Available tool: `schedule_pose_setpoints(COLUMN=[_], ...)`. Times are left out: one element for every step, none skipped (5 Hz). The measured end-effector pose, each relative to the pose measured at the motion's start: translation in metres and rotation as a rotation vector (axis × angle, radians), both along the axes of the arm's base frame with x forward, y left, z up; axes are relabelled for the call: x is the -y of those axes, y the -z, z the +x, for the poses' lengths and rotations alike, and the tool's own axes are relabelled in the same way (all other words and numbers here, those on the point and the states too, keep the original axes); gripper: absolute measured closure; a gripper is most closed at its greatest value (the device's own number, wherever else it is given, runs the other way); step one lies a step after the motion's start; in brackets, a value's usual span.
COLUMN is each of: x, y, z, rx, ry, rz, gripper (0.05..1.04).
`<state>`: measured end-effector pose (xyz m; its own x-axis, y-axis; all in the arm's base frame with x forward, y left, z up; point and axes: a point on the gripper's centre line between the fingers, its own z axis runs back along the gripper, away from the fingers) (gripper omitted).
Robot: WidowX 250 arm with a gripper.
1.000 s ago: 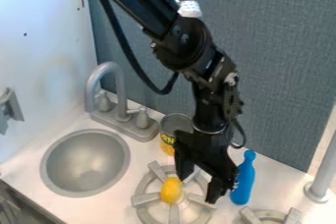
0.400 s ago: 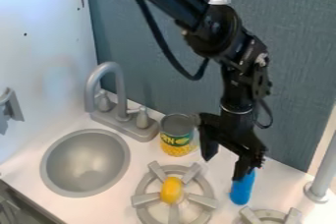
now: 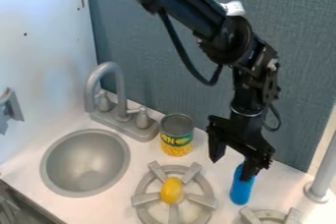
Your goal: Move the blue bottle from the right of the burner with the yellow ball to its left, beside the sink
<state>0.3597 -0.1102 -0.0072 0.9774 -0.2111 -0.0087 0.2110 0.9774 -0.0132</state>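
My gripper should next grab the blue bottle's narrow neck to move the bottle to the round sink.
The black gripper (image 3: 231, 166) hangs open over the counter to the right of the corn can, its two fingers spread apart. Its right finger overlaps the upper part of the blue bottle-shaped object (image 3: 241, 188), which stands on the counter; whether they touch I cannot tell. Between the fingers I see nothing held. A yellow oval object (image 3: 172, 190) rests on the grey burner (image 3: 146, 199), left of and below the gripper. The can with corn on its label (image 3: 177, 137) stands upright behind the burner.
At the left is a round grey sink (image 3: 85, 163) with a grey faucet (image 3: 111, 68) behind it. A second burner (image 3: 269, 215) lies at the bottom right, near a grey post (image 3: 322, 179). A blue-grey panel (image 3: 164, 31) rises behind the counter.
From above the burner, the gripper has moved right, away from the yellow object and toward the blue one. The corn can, partly covered before, is now uncovered.
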Motion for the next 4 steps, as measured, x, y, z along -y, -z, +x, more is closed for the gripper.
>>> schedule_pose_setpoints(x=[0.001,0.005,0.007,0.009], y=[0.008,0.009,0.012,0.014], z=[0.008,0.015,0.02,0.025], rx=[-0.009,-0.006,-0.012,-0.01], ry=[-0.013,-0.021,-0.022,-0.027], rz=[0.008,0.002,-0.006,-0.009], gripper=[0.082,0.082,0.082,0.082])
